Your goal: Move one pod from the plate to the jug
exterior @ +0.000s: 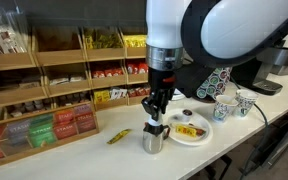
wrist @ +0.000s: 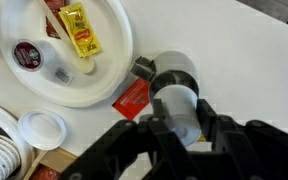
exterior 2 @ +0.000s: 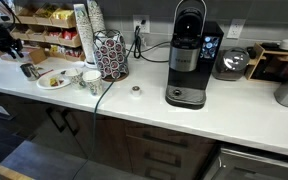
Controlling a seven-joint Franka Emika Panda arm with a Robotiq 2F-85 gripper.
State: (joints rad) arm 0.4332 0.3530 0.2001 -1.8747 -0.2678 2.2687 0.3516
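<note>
The pale pod is directly above the opening of the jug and would end up inside, so my gripper should open now.
The white plate [wrist: 84,92] lies upper left in the wrist view and holds a dark pod [wrist: 27,55] and a yellow packet [wrist: 79,28]. The steel jug [wrist: 174,70] stands just beside the plate. My gripper [wrist: 179,118] is shut on a pale pod [wrist: 177,100] and holds it right above the jug's mouth. In an exterior view the gripper [exterior: 156,113] hangs over the jug [exterior: 154,140], with the plate [exterior: 189,133] next to it. In an exterior view the jug [exterior 2: 29,71] and plate [exterior 2: 52,81] are small at the far left.
A red packet [wrist: 132,98] lies between plate and jug. A small white dish [wrist: 41,128] sits by the plate. Green-and-black-patterned cups [exterior: 224,100], wooden snack shelves [exterior: 64,70], a pod rack [exterior 2: 110,55] and a coffee machine [exterior 2: 187,65] stand on the counter.
</note>
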